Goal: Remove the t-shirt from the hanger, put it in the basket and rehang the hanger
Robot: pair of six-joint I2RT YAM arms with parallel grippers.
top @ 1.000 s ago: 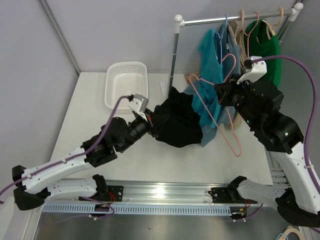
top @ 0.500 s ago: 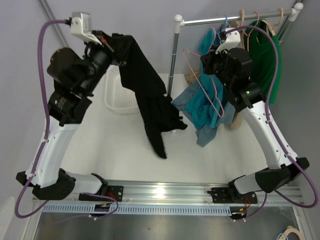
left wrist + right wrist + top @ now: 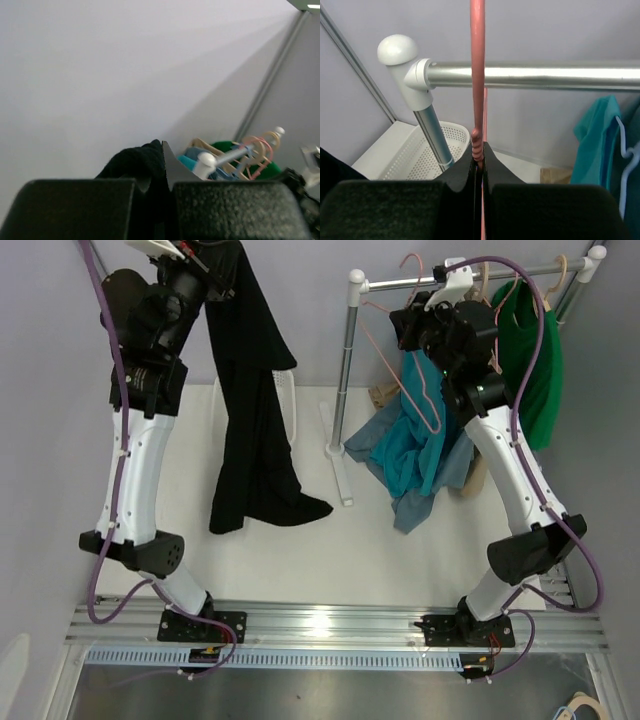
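My right gripper holds the pink hanger, but it should lower the hanger about 6 cm and move it about 5 cm to the left before opening. The hanger's wire stands short of the clothes bar, so the hanger would fall if I opened now.
The black t-shirt [image 3: 255, 440] hangs free from my left gripper [image 3: 215, 262], raised high at the top left; its hem trails on the table. In the left wrist view the jaws [image 3: 162, 155] are shut on a fold of black cloth [image 3: 132, 162]. My right gripper [image 3: 407, 328] is raised by the left end of the clothes rail [image 3: 440, 280] and is shut on the bare pink hanger [image 3: 431, 416]. In the right wrist view the hanger's wire [image 3: 477, 75] rises from between the shut jaws [image 3: 478, 150], in front of the rail [image 3: 530, 75].
A white basket [image 3: 291, 405] stands behind the black shirt and shows in the right wrist view [image 3: 415, 152]. The rack's upright post [image 3: 345, 390] stands mid-table. A teal garment [image 3: 412, 455], a green one [image 3: 530, 350] and several hangers hang on the rail.
My left arm has risen higher and swung left with the black shirt, now clear of the hanger. My right gripper has carried the pink hanger over to the rail.
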